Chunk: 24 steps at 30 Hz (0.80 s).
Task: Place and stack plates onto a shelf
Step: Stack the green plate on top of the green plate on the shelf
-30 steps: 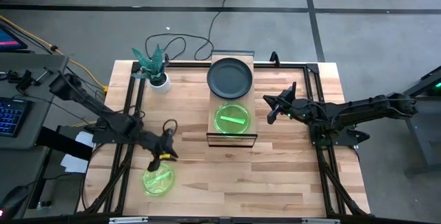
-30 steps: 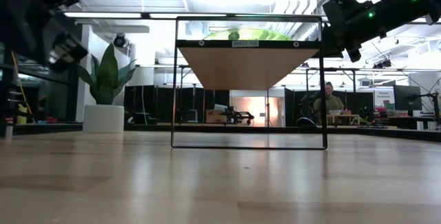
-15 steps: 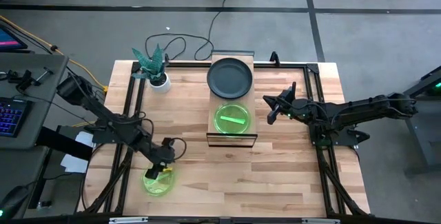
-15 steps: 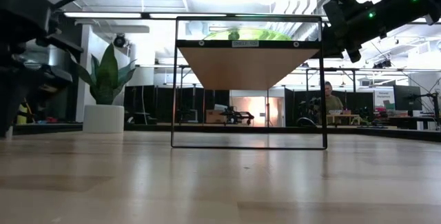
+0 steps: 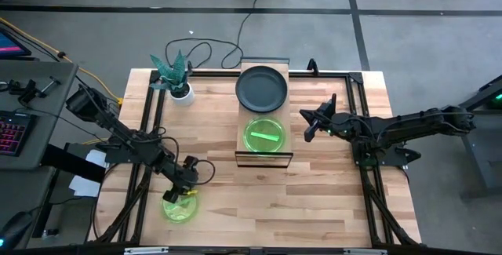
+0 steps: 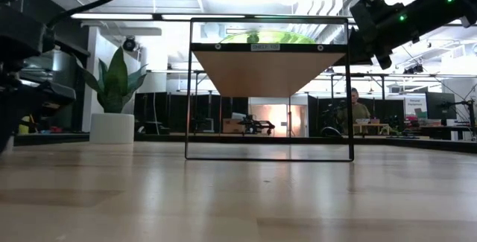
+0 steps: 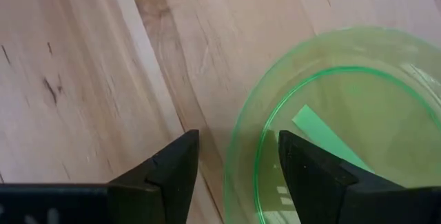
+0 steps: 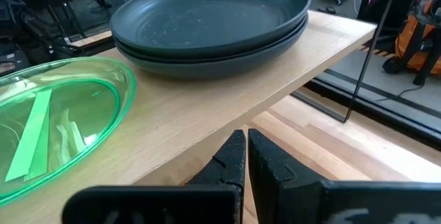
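One low finger is beside the green plate's near rim (image 7: 244, 138) and the other inside the plate's rim, so it is now time for my left gripper to close on the plate.
A translucent green plate (image 5: 180, 207) (image 7: 344, 120) lies flat on the tabletop near the front left. My left gripper (image 5: 186, 187) (image 7: 238, 141) is open just above the plate's far rim. One finger is outside the rim and one is over the plate's inside, and no touch shows. The shelf (image 5: 243, 122) (image 8: 227, 107) stands at the table's middle back. On it are stacked dark grey plates (image 5: 261, 88) (image 8: 207, 17) at the far end and another green plate (image 5: 264, 136) (image 8: 48, 124) at the near end. My right gripper (image 5: 307, 128) (image 8: 246, 138) is shut and empty beside the shelf's right edge.
A white pot with a green plant (image 5: 180, 89) (image 6: 113, 119) stands at the table's far left corner. Black frame rails (image 5: 149, 129) run along the table's left, right and far sides. Bare wood lies in front of the shelf.
My left gripper has moved toward the table's near edge and down, onto the far rim of the green plate on the table. The plate has stayed where it was.
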Motion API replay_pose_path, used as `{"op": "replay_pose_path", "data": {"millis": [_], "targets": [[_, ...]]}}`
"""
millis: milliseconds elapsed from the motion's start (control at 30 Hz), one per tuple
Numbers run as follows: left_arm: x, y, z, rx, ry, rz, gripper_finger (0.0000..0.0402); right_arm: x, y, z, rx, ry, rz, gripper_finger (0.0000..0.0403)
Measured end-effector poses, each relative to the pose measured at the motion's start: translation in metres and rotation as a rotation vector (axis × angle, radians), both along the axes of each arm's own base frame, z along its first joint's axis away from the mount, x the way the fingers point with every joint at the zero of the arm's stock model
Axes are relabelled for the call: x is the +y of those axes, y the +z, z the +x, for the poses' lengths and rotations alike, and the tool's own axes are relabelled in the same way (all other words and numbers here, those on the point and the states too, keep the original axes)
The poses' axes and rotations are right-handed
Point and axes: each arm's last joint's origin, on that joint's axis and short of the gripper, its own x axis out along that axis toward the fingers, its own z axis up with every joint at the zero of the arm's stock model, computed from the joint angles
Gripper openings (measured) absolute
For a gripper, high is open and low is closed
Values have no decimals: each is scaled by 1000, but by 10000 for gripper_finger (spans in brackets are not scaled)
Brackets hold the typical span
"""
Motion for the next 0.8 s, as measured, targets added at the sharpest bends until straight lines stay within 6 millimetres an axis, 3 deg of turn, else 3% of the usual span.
{"op": "replay_pose_path", "data": {"millis": [167, 267, 533, 667, 800], "targets": [[-1, 0, 1, -1, -10, -24, 182, 0, -1, 0, 6, 1, 2, 0], [-2, 0, 0, 17, -26, -44, 158, 0, -1, 0, 6, 1, 2, 0], [0, -1, 1, 41, -19, -61, 16, 0, -1, 0, 7, 1, 2, 0], [4, 0, 4, 78, 8, -105, 8, 0, -1, 0, 7, 1, 2, 0], [7, 18, 15, 85, 39, -173, 2, 0, -1, 0, 5, -1, 5, 0]]}}
